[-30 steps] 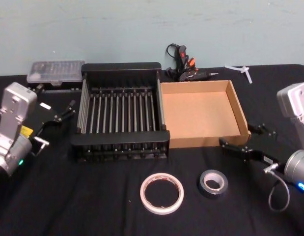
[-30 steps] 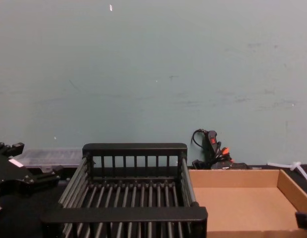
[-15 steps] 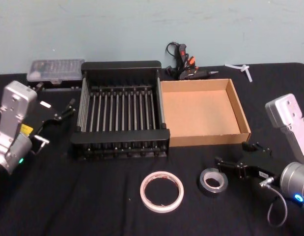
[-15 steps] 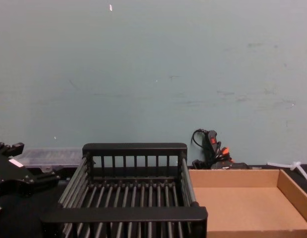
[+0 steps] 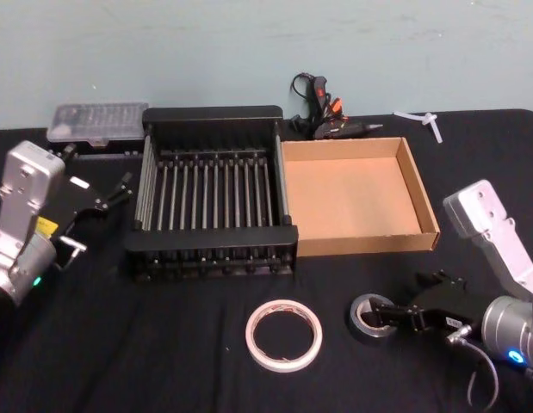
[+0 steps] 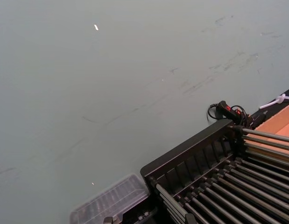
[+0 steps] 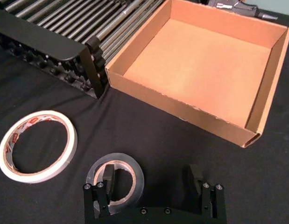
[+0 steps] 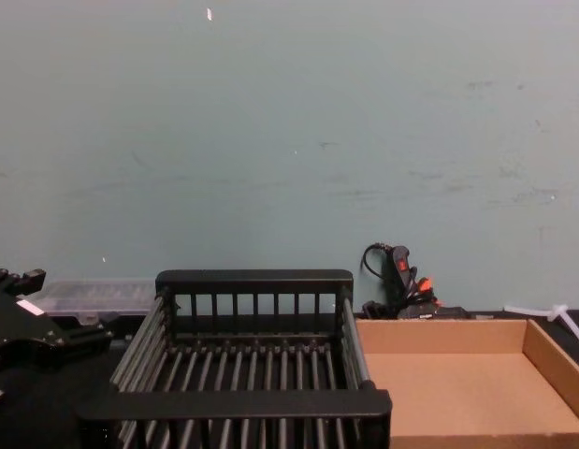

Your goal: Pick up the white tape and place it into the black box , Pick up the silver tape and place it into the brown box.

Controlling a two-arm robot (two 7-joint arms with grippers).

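The robot's right hand needs to pick up the silver tape by its ring side [image 7: 138, 179] next, so that the tape can be placed into the brown box [image 7: 195, 65].
The silver tape [image 5: 362, 320] lies flat on the black cloth in front of the brown box [image 5: 361, 243]. My right gripper [image 5: 411, 298] is open and low over it. In the right wrist view one finger [image 7: 107, 178] sits inside the core of the silver tape [image 7: 135, 175] and the other finger [image 7: 193, 179] stands outside its wall. The white tape [image 5: 283, 335] lies flat to its left, before the black box [image 5: 213, 114]. My left gripper [image 5: 98, 215] rests open at the left of the black box, away from both tapes.
A glue gun [image 5: 322, 116] with its cord, a clear plastic case [image 5: 98, 125] and a white plastic piece [image 5: 425, 120] lie along the table's back edge. Both boxes hold nothing. Black cloth lies between the boxes and the near edge.
My right gripper has come down and toward the near edge, from beside the brown box's front corner to the silver tape, with one finger now in its core. The left arm stayed still.
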